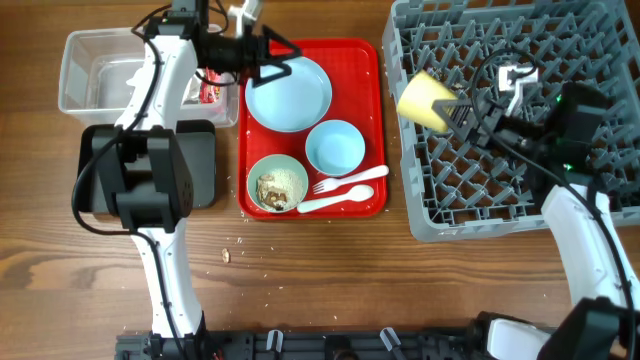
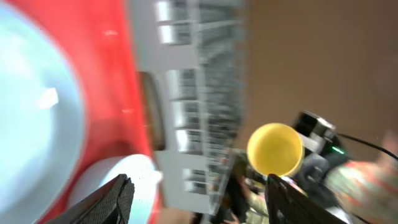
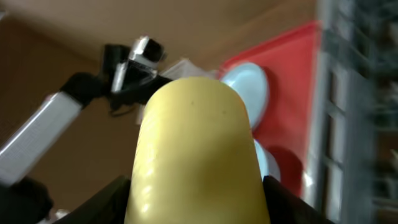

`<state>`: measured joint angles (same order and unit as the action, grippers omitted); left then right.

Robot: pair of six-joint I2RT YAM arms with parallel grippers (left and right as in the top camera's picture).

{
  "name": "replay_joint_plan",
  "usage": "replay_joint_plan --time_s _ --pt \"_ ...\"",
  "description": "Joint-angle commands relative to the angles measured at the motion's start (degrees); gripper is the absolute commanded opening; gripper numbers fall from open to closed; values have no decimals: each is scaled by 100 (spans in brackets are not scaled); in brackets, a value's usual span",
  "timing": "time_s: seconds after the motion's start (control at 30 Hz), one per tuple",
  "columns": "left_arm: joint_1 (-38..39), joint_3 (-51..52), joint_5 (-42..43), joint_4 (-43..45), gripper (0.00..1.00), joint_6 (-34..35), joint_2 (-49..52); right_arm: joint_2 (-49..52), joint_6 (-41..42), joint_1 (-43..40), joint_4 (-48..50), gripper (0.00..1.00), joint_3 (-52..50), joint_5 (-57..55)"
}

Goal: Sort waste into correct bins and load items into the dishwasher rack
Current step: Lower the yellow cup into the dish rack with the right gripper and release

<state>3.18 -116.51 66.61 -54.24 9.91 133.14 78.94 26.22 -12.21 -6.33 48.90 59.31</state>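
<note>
The yellow cup tilts across the rack's edge beside the red tray and would drop short if released now, so my right gripper should move it about 10 cm back toward my base and about 9 cm down first.
My right gripper (image 1: 462, 108) is shut on the yellow cup (image 1: 426, 100) and holds it tilted over the left edge of the grey dishwasher rack (image 1: 520, 200); the cup fills the right wrist view (image 3: 199, 155). My left gripper (image 1: 280, 60) is open and empty above the pale blue plate (image 1: 290, 95) on the red tray (image 1: 375, 60). A light blue bowl (image 1: 335, 147), a bowl with brown food scraps (image 1: 277, 184), and a white fork and spoon (image 1: 340, 192) lie on the tray. The red snack wrapper (image 1: 209, 90) lies in the clear tub (image 1: 100, 75). The black tray (image 1: 200, 165) is mostly under the arm.
Crumbs (image 1: 226, 255) lie on the wooden table in front of the red tray. The left arm's middle covers the black tray. In the left wrist view the rack (image 2: 199, 99) and yellow cup (image 2: 275, 149) appear blurred beyond the plate (image 2: 31, 106).
</note>
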Motion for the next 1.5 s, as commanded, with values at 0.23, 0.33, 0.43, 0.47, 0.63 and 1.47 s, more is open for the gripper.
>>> replay_joint_plan --time_s 0.23,0.33,0.43,0.47,0.63,1.47 --pt "636 15 -3560 -341 70 -50 -232 -909 -1423 190 -4315 36 1687 -4159" --pt "758 15 -3764 -326 68 -50 -234 -817 -1403 531 -4990 35 1888 -4656" --pt "802 15 -3781 -326 68 -50 -234 -442 -1397 824 -5499 35 1888 -4754" --pt "800 15 -3781 -328 68 -50 -234 -310 -1394 872 -5613 35 1888 -4817" --pt "802 15 -3781 -330 68 -50 -234 136 -1368 905 -5871 34 1888 -4944" --pt "802 15 -3781 -330 69 -50 -232 570 -1552 1038 -5934 76 2100 -4843"
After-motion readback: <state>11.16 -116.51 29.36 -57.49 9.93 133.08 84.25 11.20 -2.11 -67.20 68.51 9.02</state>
